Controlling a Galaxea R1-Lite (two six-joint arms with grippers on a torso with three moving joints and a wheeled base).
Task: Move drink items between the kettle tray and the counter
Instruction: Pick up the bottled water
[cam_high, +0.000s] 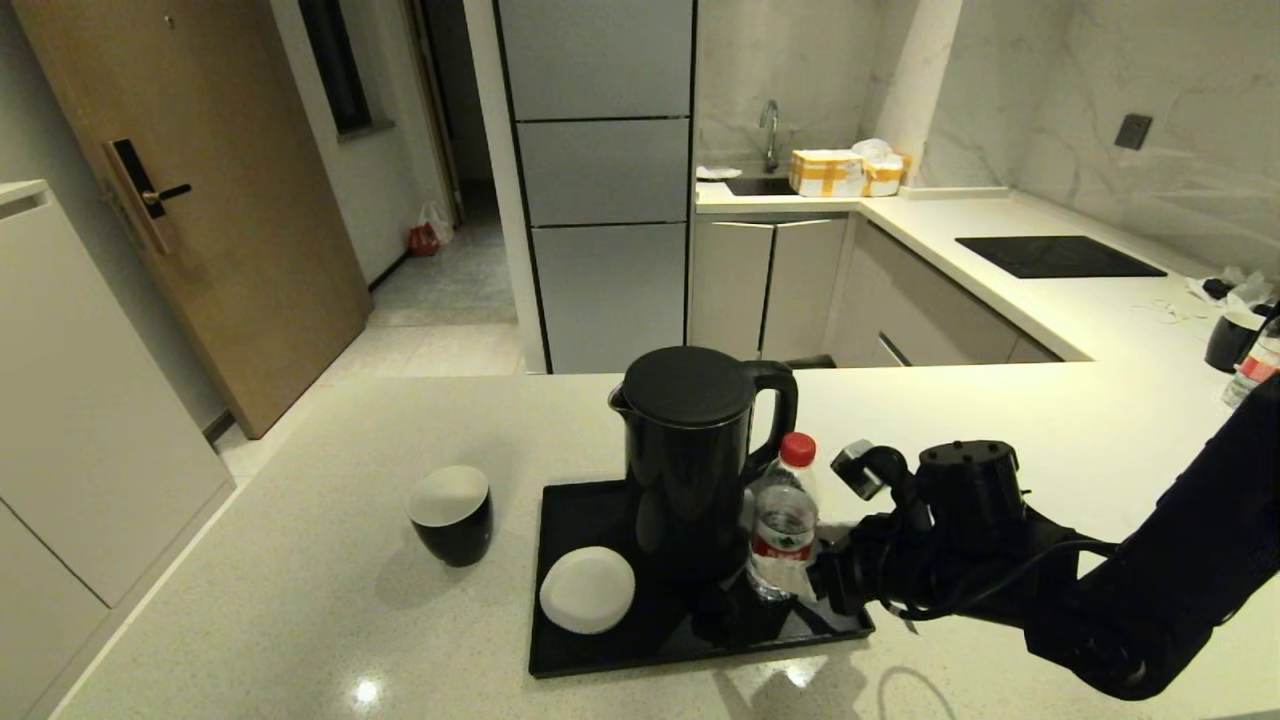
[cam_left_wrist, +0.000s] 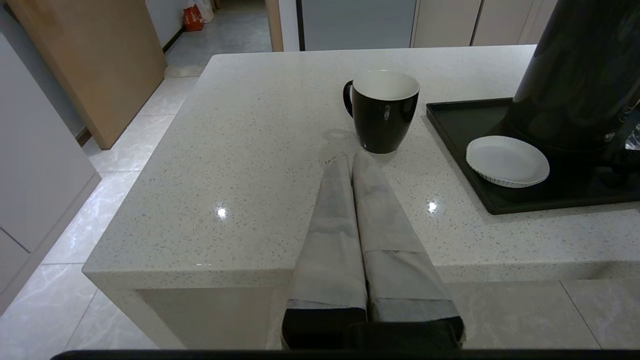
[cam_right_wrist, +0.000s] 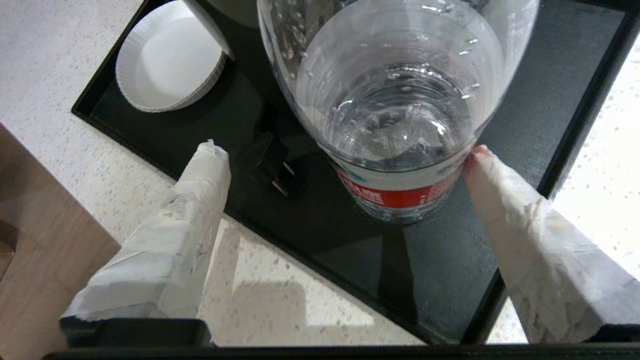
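Note:
The right gripper's fingers barely reach the red label (cam_right_wrist: 400, 197), one beside the plug (cam_right_wrist: 264, 157), so it is too early to close on the bottle. The gripper moves forward first.
A black cup (cam_high: 451, 515) with a white inside stands on the speckled counter (cam_high: 300, 600), left of the glossy black tray (cam_high: 600, 655). In the left wrist view the cup (cam_left_wrist: 382, 110) shows a handle, and my left gripper (cam_left_wrist: 350, 160) is shut and empty, high up and well back from it. The clear bottle (cam_high: 783, 530) with red cap and label stands upright on the tray, right of the kettle (cam_high: 690, 460). My right gripper (cam_high: 815, 575) is open around the bottle (cam_right_wrist: 395, 100). One fingertip (cam_right_wrist: 477, 155) touches its label; the other fingertip (cam_right_wrist: 212, 155) is apart.
A white saucer (cam_high: 587, 590) lies on the tray's front left. A plug (cam_right_wrist: 280, 175) lies on the tray beside the bottle. Another dark cup (cam_high: 1232, 340) and bottle (cam_high: 1258, 365) stand at the far right. A cooktop (cam_high: 1060, 256) is set in the back counter.

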